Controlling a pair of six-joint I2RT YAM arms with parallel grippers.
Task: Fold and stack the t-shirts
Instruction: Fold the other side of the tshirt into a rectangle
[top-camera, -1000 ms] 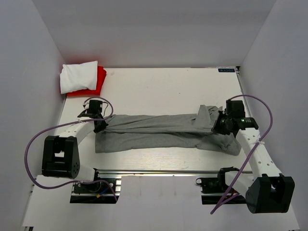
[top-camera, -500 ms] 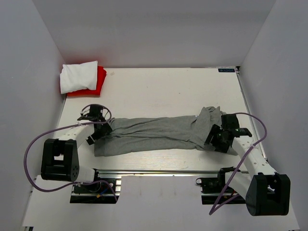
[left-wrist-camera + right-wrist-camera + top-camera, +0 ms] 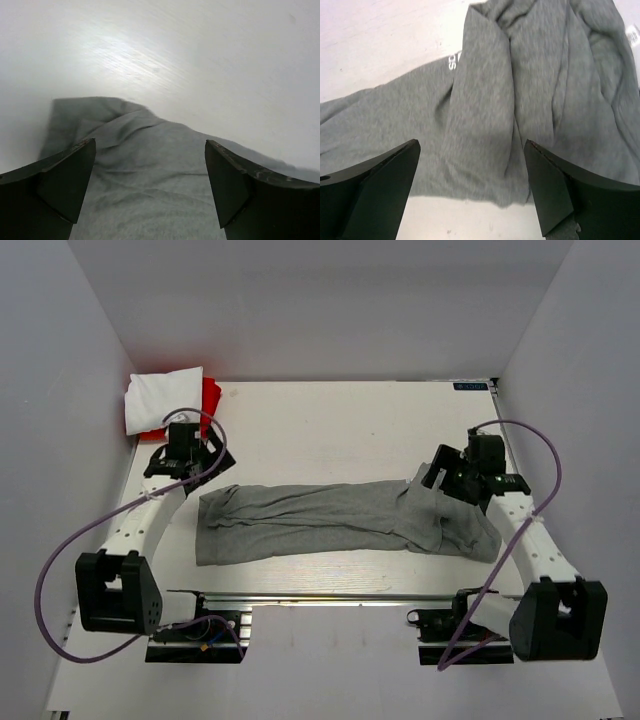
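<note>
Next, my right gripper grabs the bunched end of the grey t-shirt by the fold beside the white mark. That straightens the t-shirt for folding.
The heather-grey t-shirt (image 3: pixel 330 518) lies in a long band across the table, folded lengthwise, its right end bunched. In the right wrist view the grey t-shirt (image 3: pixel 520 90) shows a small white mark by a fold. My left gripper (image 3: pixel 193 466) hovers open just beyond the shirt's left end, and the left wrist view has grey cloth (image 3: pixel 150 200) below the open left gripper (image 3: pixel 150 170), untouched. My right gripper (image 3: pixel 441 476) is open over the bunched end, and the right gripper (image 3: pixel 472 175) holds nothing. A folded white t-shirt (image 3: pixel 163 400) rests on a red t-shirt (image 3: pixel 209 406) at the far left corner.
White walls close in the table (image 3: pixel 340 430) on the left, back and right. A metal rail (image 3: pixel 330 596) and both arm bases run along the near edge. Purple cables loop off each arm.
Both grippers went from shut on the grey shirt's ends to open and let it go. The shirt settled flat, and both arms drew up and away from it.
</note>
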